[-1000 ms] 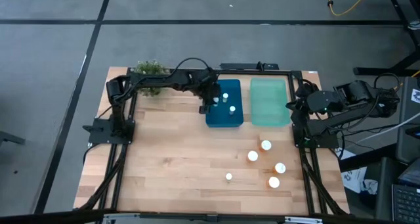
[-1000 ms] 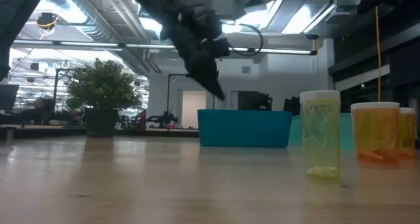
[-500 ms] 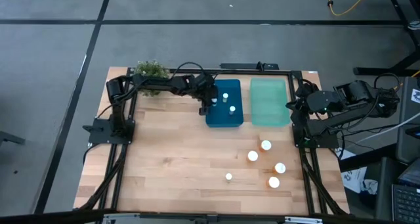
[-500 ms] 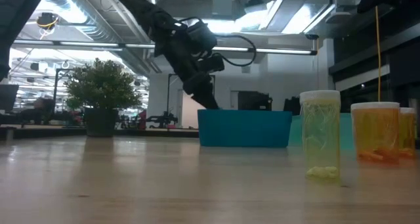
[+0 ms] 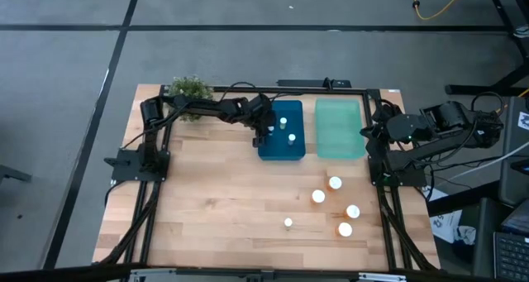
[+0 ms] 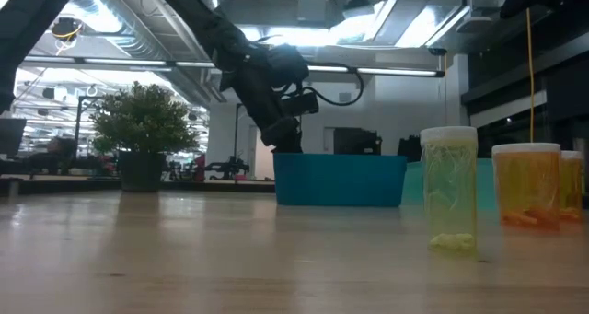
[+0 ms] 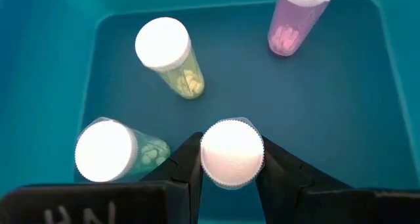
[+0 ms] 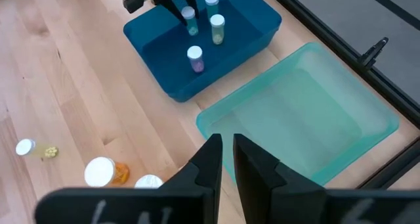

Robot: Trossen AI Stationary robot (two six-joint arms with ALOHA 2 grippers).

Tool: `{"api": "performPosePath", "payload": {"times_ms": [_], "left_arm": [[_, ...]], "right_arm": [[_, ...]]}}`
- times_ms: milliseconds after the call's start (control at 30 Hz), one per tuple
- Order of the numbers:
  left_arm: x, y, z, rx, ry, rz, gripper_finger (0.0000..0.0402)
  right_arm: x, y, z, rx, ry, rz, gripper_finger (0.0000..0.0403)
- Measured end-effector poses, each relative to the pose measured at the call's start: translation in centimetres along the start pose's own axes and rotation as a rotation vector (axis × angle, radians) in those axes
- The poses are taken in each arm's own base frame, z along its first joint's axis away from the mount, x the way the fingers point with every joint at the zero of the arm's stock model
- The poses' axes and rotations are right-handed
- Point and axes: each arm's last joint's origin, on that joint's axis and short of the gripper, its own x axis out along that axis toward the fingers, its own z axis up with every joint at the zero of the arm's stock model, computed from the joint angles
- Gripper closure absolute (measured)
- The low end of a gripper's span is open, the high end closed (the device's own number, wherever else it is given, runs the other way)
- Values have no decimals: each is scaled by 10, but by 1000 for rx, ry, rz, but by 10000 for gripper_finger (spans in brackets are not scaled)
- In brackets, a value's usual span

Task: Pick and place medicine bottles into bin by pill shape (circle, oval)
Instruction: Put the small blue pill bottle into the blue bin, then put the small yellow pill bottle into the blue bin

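The capped bottle is down inside the blue bin (image 7: 335, 119) beside the standing bottles. It would stand if I opened my left gripper now.
My left gripper (image 5: 267, 131) reaches down into the blue bin (image 5: 282, 152) at its left side and is shut on a white-capped bottle (image 7: 231, 153). Three more white-capped bottles stand in the blue bin: a yellow-green one (image 7: 165, 50), a green one (image 7: 111, 150) and a purple one (image 7: 295, 14). Several more bottles stand on the table at the near right, among them two with orange bodies (image 5: 345, 229) (image 5: 335, 183) and a small one (image 5: 288, 223). The green bin (image 5: 339, 127) is beside the blue one. My right gripper (image 8: 226, 152) is shut and empty, over the table's right edge. My left gripper pinches the bottle just under its white cap (image 7: 231, 153), one finger (image 7: 187, 159) on each side. The fingers come from above, pointing down into the bin. The bottle stands upright; the cap hides its body, so I cannot tell whether its base is on the bin floor.
A small potted plant (image 5: 188, 90) stands at the far left corner. A black frame (image 5: 157, 191) runs along the table's edges. The table's left and middle show bare wood. The low view shows a tall clear bottle (image 6: 449, 190) and an orange one (image 6: 526, 185) close by.
My left gripper has gone down from above the blue bin's left wall into the bin, carrying the bottle with it, and has stayed shut on it.
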Motion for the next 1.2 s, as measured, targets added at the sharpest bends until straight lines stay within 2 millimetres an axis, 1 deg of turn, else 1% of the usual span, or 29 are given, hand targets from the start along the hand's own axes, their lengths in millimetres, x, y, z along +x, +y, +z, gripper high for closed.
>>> {"api": "performPosePath", "payload": {"times_ms": [133, 300, 500, 600, 733, 833, 900, 1000, 1100, 1200], "left_arm": [[0, 0, 0, 0, 0, 2, 294], [-1, 1, 3, 1, -8, 5, 271], [-12, 1, 30, 21, -57, 10, 249], [-19, -1, 41, 28, -43, 3, 247], [-26, -2, 49, 33, -3, 24, 246], [-34, -6, 61, 11, -1, 15, 246], [-41, -15, 70, -10, 16, -7, 246], [-53, -38, 83, 3, 61, -55, 248], [-60, -70, 90, 34, 113, -111, 249], [-59, -108, 90, 76, 134, -166, 249]], "right_arm": [[0, 0, 0, 0, 0, 0, 360], [0, 0, 0, 0, 0, 0, 360], [0, 0, 0, 0, 2, 3, 360], [0, 0, 0, 0, 3, 3, 360], [0, 0, 0, 0, 3, 3, 360], [0, 0, 0, -1, 4, 4, 360], [0, 0, 0, -1, 4, 4, 360], [0, 0, 0, 0, 4, 4, 360], [0, 0, 0, -1, 4, 4, 360], [0, 0, 0, 0, 4, 4, 360]]}}
